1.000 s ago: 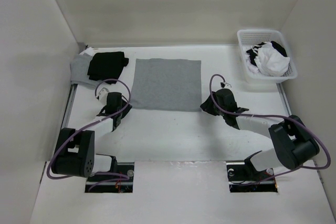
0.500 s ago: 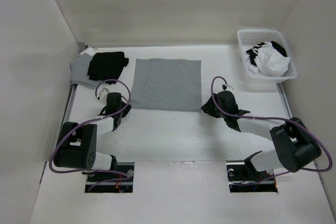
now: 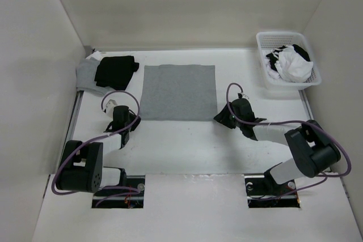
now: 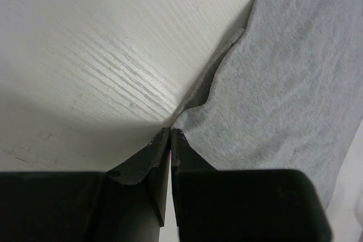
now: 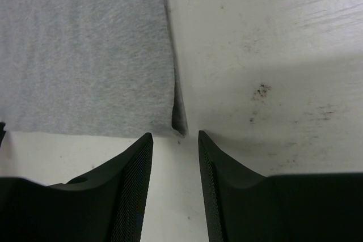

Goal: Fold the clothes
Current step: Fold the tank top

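Observation:
The point of the clothes' corner lies level between my right gripper's open fingers. My right gripper needs to close on it. Closing now would hold that corner.
The clothes (image 3: 178, 92) are a plain grey garment lying flat as a rectangle in the middle of the table. My left gripper (image 3: 135, 122) sits low at its near-left corner. In the left wrist view that gripper (image 4: 170, 130) is shut, and the corner of the clothes (image 4: 283, 83) runs pinched into its tips. My right gripper (image 3: 222, 118) is at the near-right corner. The right wrist view shows it (image 5: 174, 137) open, with the corner of the clothes (image 5: 85, 49) just ahead of the gap between its fingers and not touching them.
A white basket (image 3: 265, 63) at the back right holds white and black garments (image 3: 290, 60). At the back left a black garment (image 3: 116, 69) lies on a light-grey one (image 3: 85, 73). Walls enclose the table on three sides.
My left gripper has shut on the near-left corner and the cloth has shifted slightly left and nearer. My right gripper has opened wider and edged left toward the near-right corner.

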